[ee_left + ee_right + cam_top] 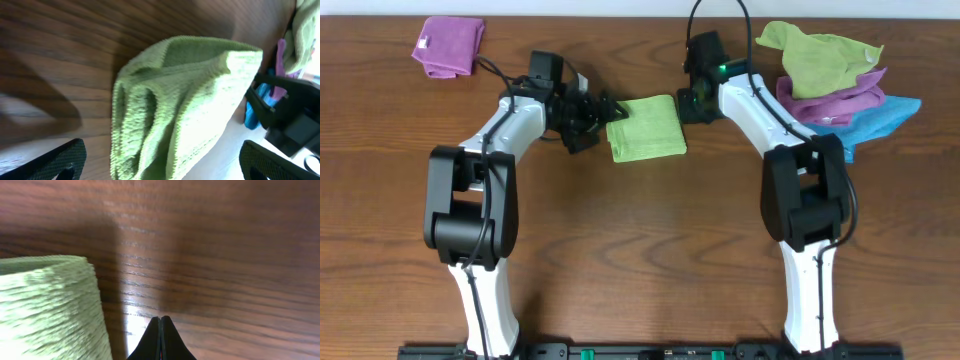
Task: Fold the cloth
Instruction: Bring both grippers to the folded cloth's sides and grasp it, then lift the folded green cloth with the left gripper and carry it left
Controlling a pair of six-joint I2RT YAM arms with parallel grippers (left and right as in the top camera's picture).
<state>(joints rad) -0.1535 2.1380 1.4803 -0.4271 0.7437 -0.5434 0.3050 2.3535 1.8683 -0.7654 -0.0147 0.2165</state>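
My left gripper is to grab the lime-green cloth by its folded edge (pixel 615 134) (pixel 144 142) next, layers together, so that it stays folded for stacking on the purple cloth.
The bright lime-green cloth (pixel 647 127) lies folded into a small rectangle on the wooden table near the middle back. My left gripper (pixel 600 115) sits at its left edge, open, with the cloth's folded edge (pixel 170 115) between the two wide-apart fingers but not clamped. My right gripper (pixel 692 100) is just right of the cloth's far right corner, shut and empty, its fingertips (pixel 161 322) pressed together above bare wood, with the cloth's edge (pixel 50 310) beside them to the left.
A purple cloth (pixel 449 45) lies at the back left. At the back right is a pile: an olive-green cloth (pixel 817 55), a purple cloth (pixel 840 100) and a blue cloth (pixel 880 118).
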